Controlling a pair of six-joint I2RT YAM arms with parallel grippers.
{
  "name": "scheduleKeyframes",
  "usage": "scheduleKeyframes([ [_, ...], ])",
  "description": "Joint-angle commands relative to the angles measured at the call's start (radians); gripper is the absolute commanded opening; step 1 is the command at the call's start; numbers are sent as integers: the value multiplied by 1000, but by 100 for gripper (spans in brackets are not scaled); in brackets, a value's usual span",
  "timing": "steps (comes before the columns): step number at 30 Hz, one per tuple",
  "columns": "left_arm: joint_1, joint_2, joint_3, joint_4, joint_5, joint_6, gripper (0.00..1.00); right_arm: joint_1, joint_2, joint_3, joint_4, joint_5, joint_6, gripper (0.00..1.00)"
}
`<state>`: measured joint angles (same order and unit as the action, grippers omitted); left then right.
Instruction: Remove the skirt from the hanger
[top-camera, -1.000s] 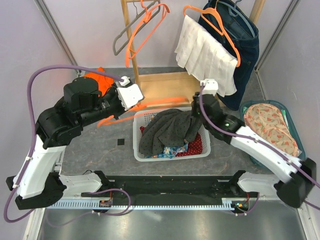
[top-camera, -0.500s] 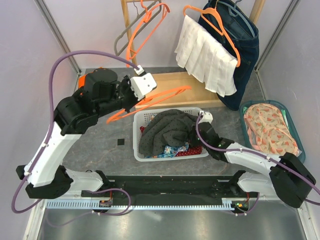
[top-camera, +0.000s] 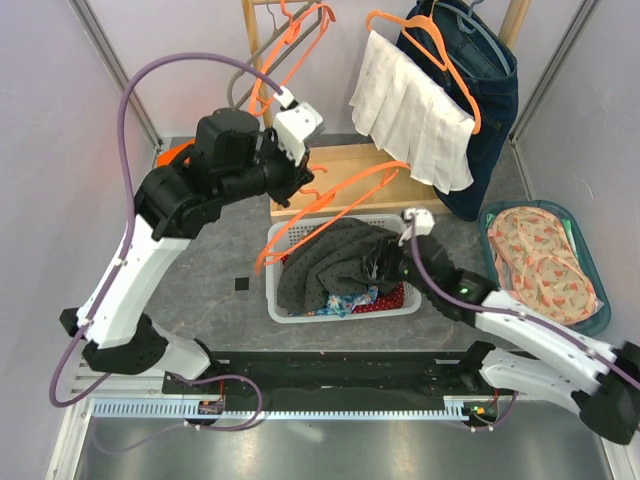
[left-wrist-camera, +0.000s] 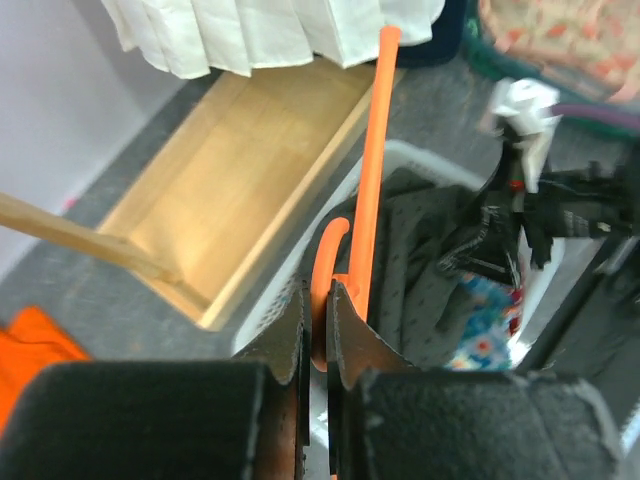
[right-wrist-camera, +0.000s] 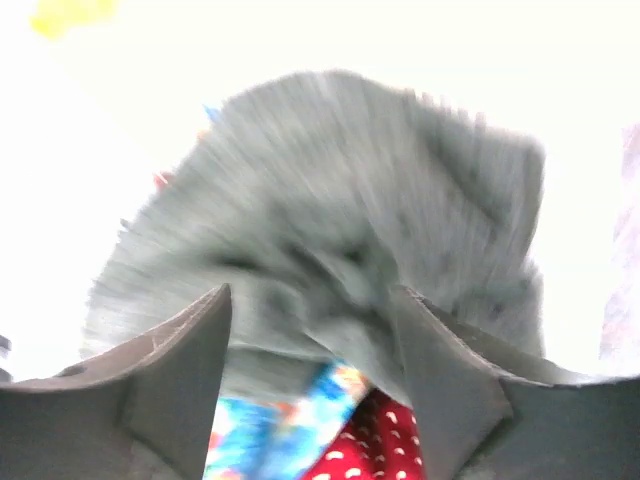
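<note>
I will next use my right gripper to grab the bare orange hanger (top-camera: 340, 195) by one arm's end (top-camera: 398, 168), so its hook stays free and I can hang it on the rack.
The dark grey dotted skirt (top-camera: 325, 260) lies heaped in the white laundry basket (top-camera: 345, 312), off the hanger. My left gripper (top-camera: 300, 175) is shut on the bare orange hanger (top-camera: 340, 195) and holds it slanted above the basket's far left corner. In the left wrist view the fingers (left-wrist-camera: 345, 320) pinch the hanger (left-wrist-camera: 372, 170) near its hook, with the skirt (left-wrist-camera: 420, 260) below. My right gripper (top-camera: 385, 262) hovers at the skirt's right side. Blurred in the right wrist view, the skirt (right-wrist-camera: 340, 200) lies just beyond the open right gripper (right-wrist-camera: 315, 340).
A wooden rack at the back carries spare hangers (top-camera: 290, 50), a white pleated garment (top-camera: 415, 110) and a denim piece (top-camera: 490, 110). Its wooden base (top-camera: 340, 165) lies behind the basket. A teal tub (top-camera: 590, 322) of floral cloth stands right. Orange cloth (top-camera: 175, 155) lies far left.
My left arm moved the hanger to the right, clear of the skirt. The right gripper opened and moved down toward the skirt in the basket.
</note>
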<state>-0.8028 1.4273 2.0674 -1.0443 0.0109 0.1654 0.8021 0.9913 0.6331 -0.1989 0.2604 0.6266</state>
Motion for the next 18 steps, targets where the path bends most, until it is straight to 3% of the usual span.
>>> scheduleKeyframes([
  [1,85,79,109,27,168,-240,2,3,-151,250,-160,135,-122,77],
  [7,102,151,158,53,102,-312,2,61,-151,356,-39,181,-154,87],
  [13,102,246,273,87,-5,-375,2,270,128,546,30,325,-202,92],
  [18,105,263,278,121,-66,-388,2,414,334,715,0,486,-263,96],
])
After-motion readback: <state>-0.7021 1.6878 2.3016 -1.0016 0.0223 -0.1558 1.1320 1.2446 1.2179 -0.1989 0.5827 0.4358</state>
